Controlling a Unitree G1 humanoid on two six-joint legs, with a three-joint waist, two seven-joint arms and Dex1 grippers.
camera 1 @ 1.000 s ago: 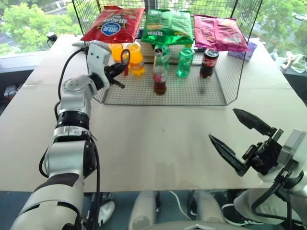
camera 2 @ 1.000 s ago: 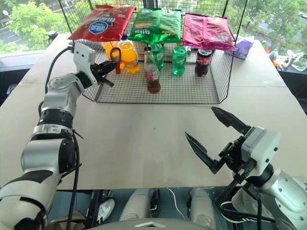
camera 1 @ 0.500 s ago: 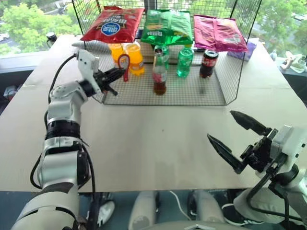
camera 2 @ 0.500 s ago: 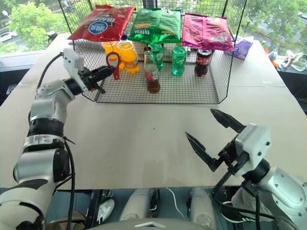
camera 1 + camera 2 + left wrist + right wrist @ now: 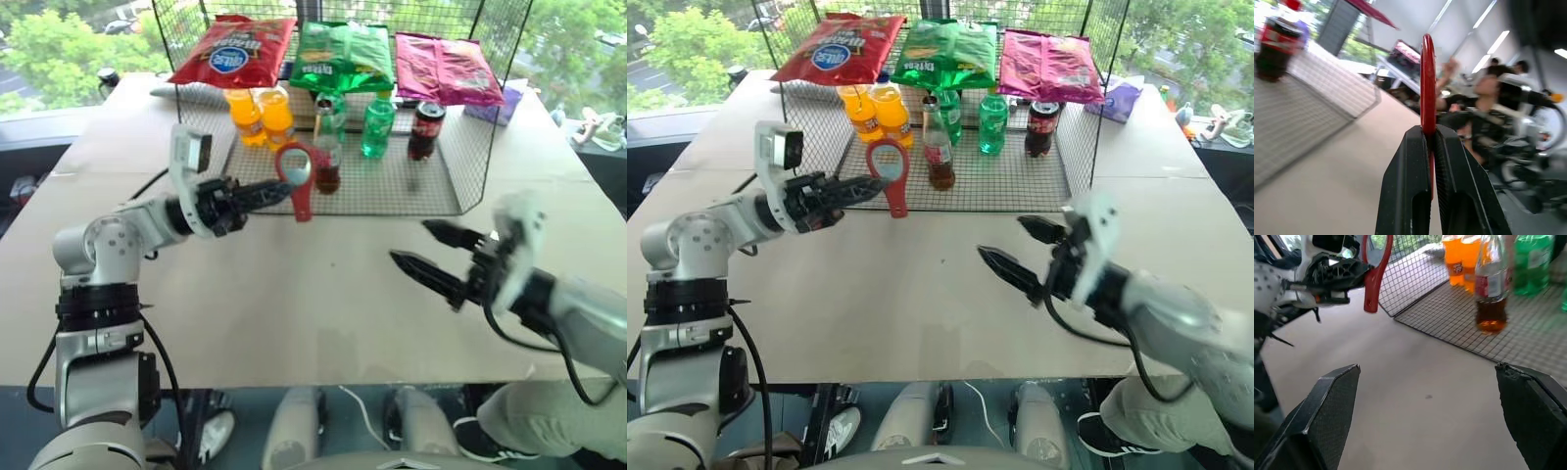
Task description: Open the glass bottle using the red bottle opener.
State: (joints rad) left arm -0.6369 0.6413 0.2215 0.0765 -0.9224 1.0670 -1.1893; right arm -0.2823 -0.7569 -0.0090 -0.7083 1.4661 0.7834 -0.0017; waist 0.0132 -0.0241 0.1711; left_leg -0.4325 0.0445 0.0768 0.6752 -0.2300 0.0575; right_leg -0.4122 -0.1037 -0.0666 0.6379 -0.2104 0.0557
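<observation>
My left gripper's fingers cover the opener beside its ring, so next my right gripper should grab the opener by its flat handle (image 5: 302, 204) (image 5: 1371, 296), which hangs free below.
The glass bottle (image 5: 326, 157) stands upright on the wire shelf's floor, near its front edge, with dark drink in its lower part; it also appears as the bottle (image 5: 1490, 289) in the right wrist view. My left gripper (image 5: 277, 191) points to the right over the table, just in front of the shelf, and is shut on the red bottle opener (image 5: 297, 181). The opener hangs ring up, handle down, a little left of the bottle and in front of it. In the left wrist view the opener (image 5: 1427, 83) is seen edge-on between the fingers. My right gripper (image 5: 411, 243) hovers open over the table's right half, empty.
A wire mesh shelf (image 5: 431, 196) holds two orange bottles (image 5: 263, 116), green bottles (image 5: 376, 125) and a cola bottle (image 5: 425, 129). Three crisp bags (image 5: 343, 54) hang across its top. The table's bare surface (image 5: 294, 294) spreads between the shelf and the near edge.
My left gripper has drawn the opener out from the shelf's left side, toward me and rightward, turning to point right. My right gripper has come forward and left, rolling over.
</observation>
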